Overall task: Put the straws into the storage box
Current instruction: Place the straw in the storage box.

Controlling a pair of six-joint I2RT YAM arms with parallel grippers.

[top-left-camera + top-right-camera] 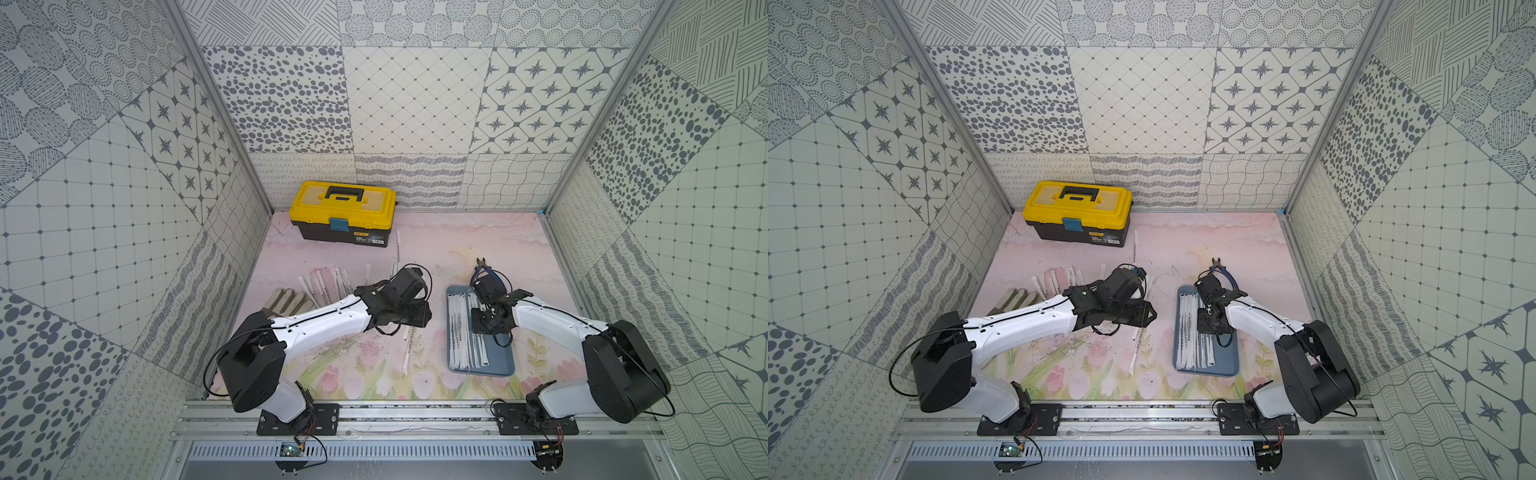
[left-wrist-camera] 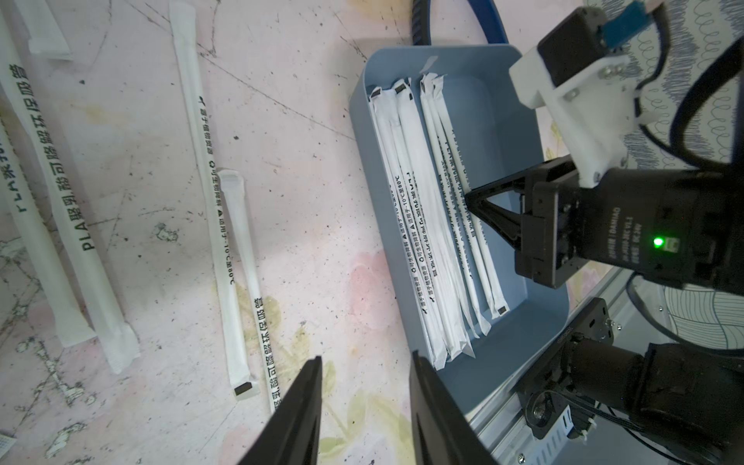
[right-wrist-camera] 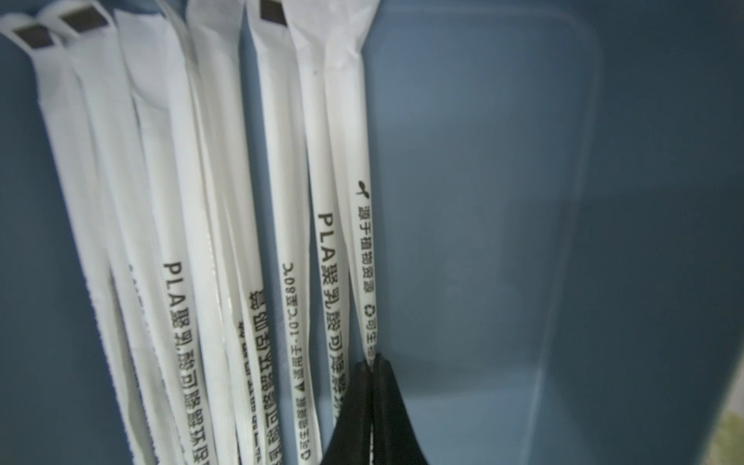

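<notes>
My right gripper needs to release the straw, which lies along the storage box's bottom, level with its neighbours.
The storage box [image 1: 503, 359] [image 1: 1227, 359] is a blue-grey tray lying right of centre on the mat. Several wrapped straws [image 1: 461, 332] [image 2: 418, 217] lie lengthwise along its left half. My right gripper [image 1: 485, 321] [image 2: 469, 199] [image 3: 374, 360] reaches down into the tray, shut on the rightmost straw [image 3: 362, 241] near its middle. More straws [image 1: 328, 282] [image 2: 209, 161] lie loose on the mat to the left, and one [image 1: 405, 353] lies just left of the tray. My left gripper [image 1: 426, 316] [image 2: 366, 358] hovers open and empty over the mat between these and the tray.
A yellow-lidded toolbox [image 1: 343, 212] stands at the back left with a single straw [image 1: 398, 245] beside it. Blue-handled pliers [image 1: 484, 268] lie just behind the tray. A grey glove [image 1: 286, 303] lies under the left arm. Patterned walls enclose three sides.
</notes>
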